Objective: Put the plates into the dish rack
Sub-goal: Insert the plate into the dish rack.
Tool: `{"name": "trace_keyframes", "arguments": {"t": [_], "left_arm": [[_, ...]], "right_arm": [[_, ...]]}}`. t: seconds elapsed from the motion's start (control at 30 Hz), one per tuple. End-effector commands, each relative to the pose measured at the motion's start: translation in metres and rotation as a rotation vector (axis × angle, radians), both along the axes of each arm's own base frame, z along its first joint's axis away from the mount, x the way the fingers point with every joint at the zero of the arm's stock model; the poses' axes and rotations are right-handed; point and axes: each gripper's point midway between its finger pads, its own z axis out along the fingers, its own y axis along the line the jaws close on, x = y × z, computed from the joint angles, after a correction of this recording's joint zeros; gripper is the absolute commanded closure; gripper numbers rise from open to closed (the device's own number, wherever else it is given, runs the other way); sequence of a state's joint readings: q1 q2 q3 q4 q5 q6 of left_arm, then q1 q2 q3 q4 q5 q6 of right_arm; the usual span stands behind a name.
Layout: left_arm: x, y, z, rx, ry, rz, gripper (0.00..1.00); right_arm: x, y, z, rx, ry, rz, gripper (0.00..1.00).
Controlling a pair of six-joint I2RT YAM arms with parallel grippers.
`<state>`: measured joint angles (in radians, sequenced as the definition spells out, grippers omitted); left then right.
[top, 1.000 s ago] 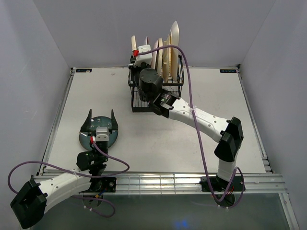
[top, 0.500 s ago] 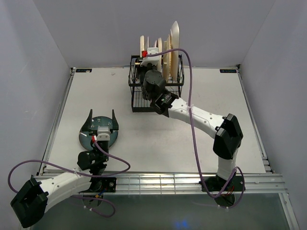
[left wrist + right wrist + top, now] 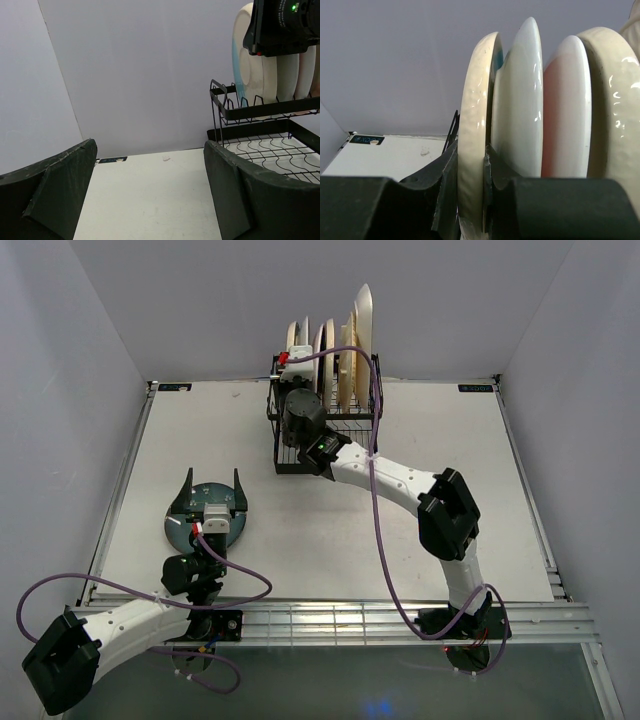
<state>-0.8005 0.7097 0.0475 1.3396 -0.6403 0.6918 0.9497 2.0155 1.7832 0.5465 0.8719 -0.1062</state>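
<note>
The cream-and-blue plate's lower edge is between the upper level's wires and the plate would rest on edge in the rack [image 3: 290, 452], so it is time for my right gripper to release it now.
The black wire dish rack [image 3: 290, 452] stands at the back of the table, with several plates on edge in its upper tier. My right gripper [image 3: 293, 358] is shut on the rim of a cream-and-blue plate [image 3: 475, 125] at the left end of that row, close beside a white plate [image 3: 520, 100]. In the right wrist view the right gripper [image 3: 470, 162] has one pad on each face of the plate. My left gripper [image 3: 211, 490] hangs wide open over a dark teal plate [image 3: 182, 535] lying flat near the table's front left. Nothing sits between the left gripper's [image 3: 149, 150] jaws.
Further plates [image 3: 567, 110] fill the rack's slots to the right of the held one, the tallest [image 3: 364, 315] at the right end. The rack's lower grid [image 3: 272, 150] shows in the left wrist view. White walls close in the table on three sides.
My right arm has swung its elbow left and lowered the cream-and-blue plate beside the row of standing plates. The left arm has stayed still.
</note>
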Motion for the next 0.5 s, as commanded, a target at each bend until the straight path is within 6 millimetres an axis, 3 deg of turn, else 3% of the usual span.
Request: {"name": "trace_keyframes", "arguments": {"t": [0.0,0.27,0.47], "left_arm": [[-0.004,0.006,-0.001,-0.018,-0.019,0.008,0.02],[-0.004,0.006,0.000,-0.018,-0.020,0.009,0.02],[-0.003,0.005,-0.001,-0.015,-0.014,0.007,0.02]], "right_arm": [[-0.005,-0.027,0.075,0.180,-0.133,-0.083,0.92],[-0.001,-0.030,0.075,0.211,-0.129,-0.080,0.90],[0.006,-0.040,0.068,0.227,-0.107,-0.079,0.71]]}}
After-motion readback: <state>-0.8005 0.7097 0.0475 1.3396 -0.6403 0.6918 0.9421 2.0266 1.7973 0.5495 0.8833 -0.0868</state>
